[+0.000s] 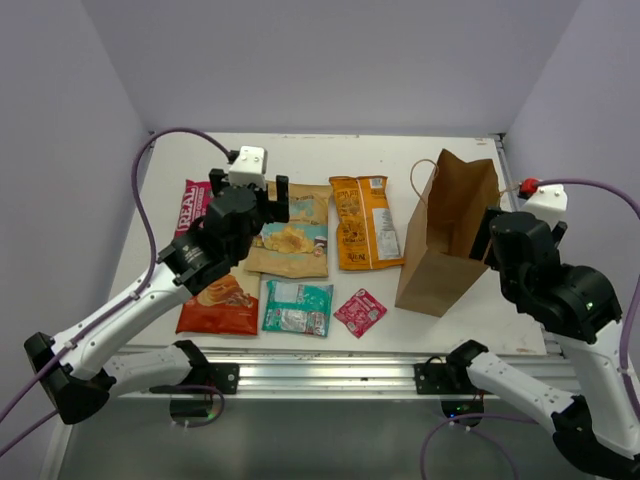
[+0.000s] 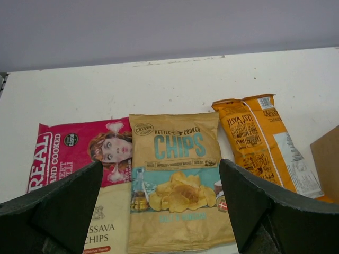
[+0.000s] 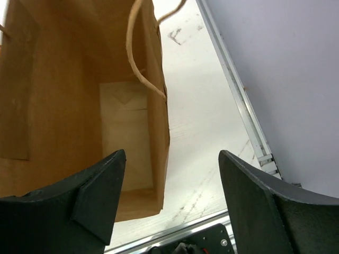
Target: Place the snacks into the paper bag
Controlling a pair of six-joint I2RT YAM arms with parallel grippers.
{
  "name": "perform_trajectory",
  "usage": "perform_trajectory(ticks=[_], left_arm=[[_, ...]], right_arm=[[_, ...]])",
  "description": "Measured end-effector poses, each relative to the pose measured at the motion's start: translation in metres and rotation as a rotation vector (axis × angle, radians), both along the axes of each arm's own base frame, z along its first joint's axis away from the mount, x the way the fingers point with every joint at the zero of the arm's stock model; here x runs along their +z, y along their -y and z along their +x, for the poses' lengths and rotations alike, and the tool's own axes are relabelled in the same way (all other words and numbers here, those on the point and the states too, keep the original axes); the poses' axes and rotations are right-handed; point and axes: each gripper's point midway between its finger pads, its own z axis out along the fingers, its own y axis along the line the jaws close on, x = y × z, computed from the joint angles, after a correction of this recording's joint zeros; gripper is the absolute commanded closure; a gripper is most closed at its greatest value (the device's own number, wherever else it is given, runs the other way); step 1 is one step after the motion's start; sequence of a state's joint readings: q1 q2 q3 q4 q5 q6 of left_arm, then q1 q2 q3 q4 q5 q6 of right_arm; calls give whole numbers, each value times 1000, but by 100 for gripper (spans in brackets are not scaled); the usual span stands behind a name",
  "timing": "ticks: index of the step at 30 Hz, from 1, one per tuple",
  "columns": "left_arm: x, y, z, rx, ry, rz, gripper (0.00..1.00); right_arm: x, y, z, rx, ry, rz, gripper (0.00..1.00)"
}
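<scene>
The bag's opening should stay free to take the snacks, so next my right gripper will grab the paper bag by its side at the bag's rim.
Six snack packets lie flat on the white table: pink-red "REAL", tan with teal band, orange, red-orange, teal-green and a small pink-red sachet. The brown paper bag stands upright to their right, mouth open. My left gripper hovers open and empty above the tan packet. My right gripper is open and empty at the bag's right wall, which lies between its fingers. The bag's inside shows no packets.
A metal rail runs along the table's near edge and another along its right edge. Purple walls enclose the table on three sides. The bag's loop handle hangs over its mouth. Bare table lies behind the packets.
</scene>
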State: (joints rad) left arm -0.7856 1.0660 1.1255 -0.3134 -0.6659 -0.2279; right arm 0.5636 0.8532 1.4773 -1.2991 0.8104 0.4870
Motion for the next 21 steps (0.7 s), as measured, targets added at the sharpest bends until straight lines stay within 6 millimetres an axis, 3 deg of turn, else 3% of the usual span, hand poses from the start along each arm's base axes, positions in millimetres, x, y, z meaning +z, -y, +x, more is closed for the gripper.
perform_trajectory(ticks=[8,11,15,18,21], left_arm=[[-29,32,9,-95,-76,8,4],[-33,39,10,-119,-89,9,4],[-28,48,12,-151,-69,-21,5],[-30,63,20,-181,-61,-42,5],[-49,82,30,-209,-91,-46,5]], right_arm=[[-44,3,-4,-12,-85,-47,58],[-45,3,-3,-15,-81,-46,69],[-42,2,-1,-17,-62,-39,69],[-40,2,1,-14,-58,-44,86],[-39,1,3,-10,-52,-51,98]])
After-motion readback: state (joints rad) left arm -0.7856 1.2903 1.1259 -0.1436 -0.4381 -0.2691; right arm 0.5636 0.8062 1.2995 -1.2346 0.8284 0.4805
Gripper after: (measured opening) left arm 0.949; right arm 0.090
